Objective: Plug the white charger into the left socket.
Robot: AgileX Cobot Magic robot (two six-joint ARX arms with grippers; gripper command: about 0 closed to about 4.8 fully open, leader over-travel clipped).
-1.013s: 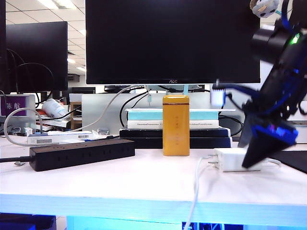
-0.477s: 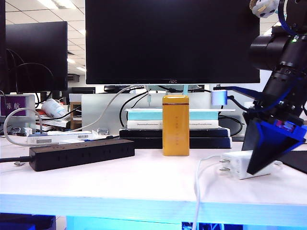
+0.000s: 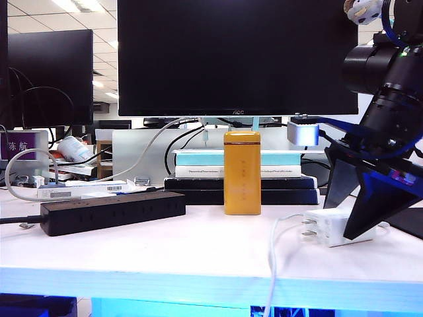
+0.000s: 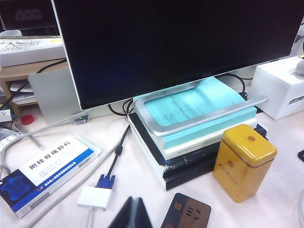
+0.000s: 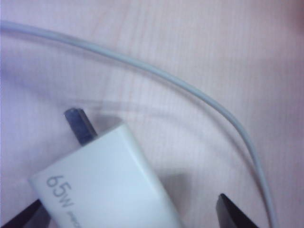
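Observation:
My right gripper grabs the charger by its flat sides next, since prongs stick out of one end of the charger (image 3: 328, 226) and the cable leaves the other end.
The white charger (image 3: 328, 226) lies on the table at the right, prongs (image 5: 79, 126) pointing left toward the yellow tin; its thin white cable (image 3: 272, 247) curls off the front edge. My right gripper (image 3: 339, 222) is open and straddles the charger (image 5: 107, 187), one finger close against it, the other standing clear. The black power strip (image 3: 112, 211) lies far to the left; I cannot single out its left socket. My left gripper (image 4: 135, 216) is shut and empty above the table, beside one end of the strip (image 4: 186, 212); it is out of the exterior view.
A yellow tin (image 3: 242, 172) stands mid-table between strip and charger. Behind it, a stack of books (image 3: 198, 178) carries the monitor (image 3: 234, 56). A white adapter with a blue plug (image 4: 97, 195) and a blue-and-white box (image 4: 42, 173) lie near the left gripper.
The right gripper has turned at the wrist and settled around the charger. The charger has slid slightly right and toward the table's front edge. The left gripper has not moved.

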